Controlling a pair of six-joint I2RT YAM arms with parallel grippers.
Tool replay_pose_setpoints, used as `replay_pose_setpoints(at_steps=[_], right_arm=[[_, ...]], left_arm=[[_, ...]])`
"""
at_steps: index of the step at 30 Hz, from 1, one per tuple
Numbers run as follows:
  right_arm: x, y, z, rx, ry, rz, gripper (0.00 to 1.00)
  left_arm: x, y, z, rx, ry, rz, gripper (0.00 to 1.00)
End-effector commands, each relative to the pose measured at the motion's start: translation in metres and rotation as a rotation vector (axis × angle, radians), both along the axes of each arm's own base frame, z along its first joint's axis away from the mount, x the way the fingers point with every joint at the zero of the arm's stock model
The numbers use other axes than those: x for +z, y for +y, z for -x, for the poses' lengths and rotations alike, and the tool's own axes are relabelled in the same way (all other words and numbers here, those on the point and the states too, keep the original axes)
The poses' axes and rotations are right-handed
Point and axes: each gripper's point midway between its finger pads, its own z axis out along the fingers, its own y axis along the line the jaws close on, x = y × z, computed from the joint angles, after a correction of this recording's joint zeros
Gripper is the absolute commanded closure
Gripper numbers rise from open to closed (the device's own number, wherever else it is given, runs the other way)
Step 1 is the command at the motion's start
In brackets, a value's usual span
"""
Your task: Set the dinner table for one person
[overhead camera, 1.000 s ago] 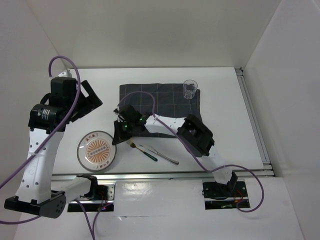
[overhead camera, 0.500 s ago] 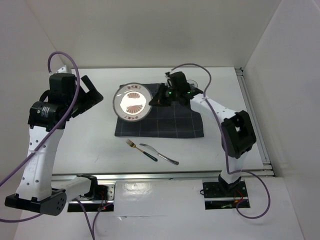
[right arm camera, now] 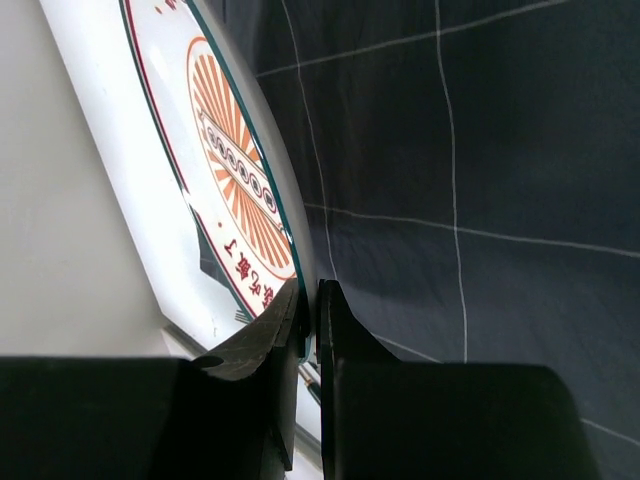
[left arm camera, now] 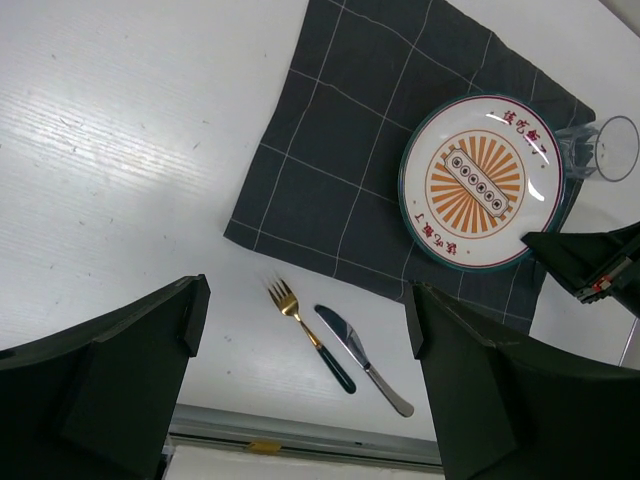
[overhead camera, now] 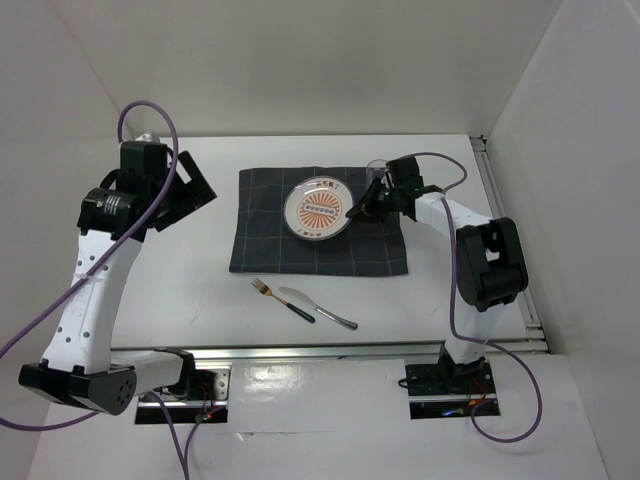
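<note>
I should lower the plate flat before my right gripper lets go, because the plate's bottom (right arm camera: 274, 135) is slanted above the grid cloth in my fingers.
A round plate (overhead camera: 320, 210) with an orange sunburst pattern is over the middle back of the dark grey grid cloth (overhead camera: 270, 250) on the white dinner table (overhead camera: 450, 290). My right gripper (overhead camera: 362, 208) is shut on the plate's right rim; in the right wrist view the rim (right arm camera: 215, 150) sits between the closed fingers (right arm camera: 308, 300). I cannot tell whether the plate touches the cloth. My left gripper (overhead camera: 185, 190) is open and empty, raised over the table's left side. Its view shows the plate (left arm camera: 483, 182), cloth (left arm camera: 340, 170) and table (left arm camera: 120, 130).
A gold fork with a dark green handle (overhead camera: 280, 297) and a silver knife (overhead camera: 320, 308) lie on the table in front of the cloth. A clear glass (overhead camera: 377, 166) stands at the cloth's back right corner, just behind my right gripper. White walls surround the table.
My right gripper picked the plate up from the table's front left, carried it to the cloth's back left, and now holds it over the cloth's middle. The left arm shifted slightly.
</note>
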Motion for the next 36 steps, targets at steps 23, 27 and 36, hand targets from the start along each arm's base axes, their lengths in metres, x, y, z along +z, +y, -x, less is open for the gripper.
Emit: replay_pose_setpoints(at_steps=[23,27,36], right_arm=[[-0.045,0.004,-0.023,0.019,0.038,-0.058,0.67],[-0.051,0.006,-0.019,0.011,0.058,-0.011,0.21],[-0.006,-0.007,0.001,-0.047,-0.049,0.153,0.0]], left_arm=[[-0.015,-0.012,-0.014,-0.045,0.033,0.02,0.02],[-0.015,-0.012,-0.014,-0.045,0.033,0.02,0.02],[-0.039,-0.016,-0.005,-0.081,0.097,0.013,0.01]])
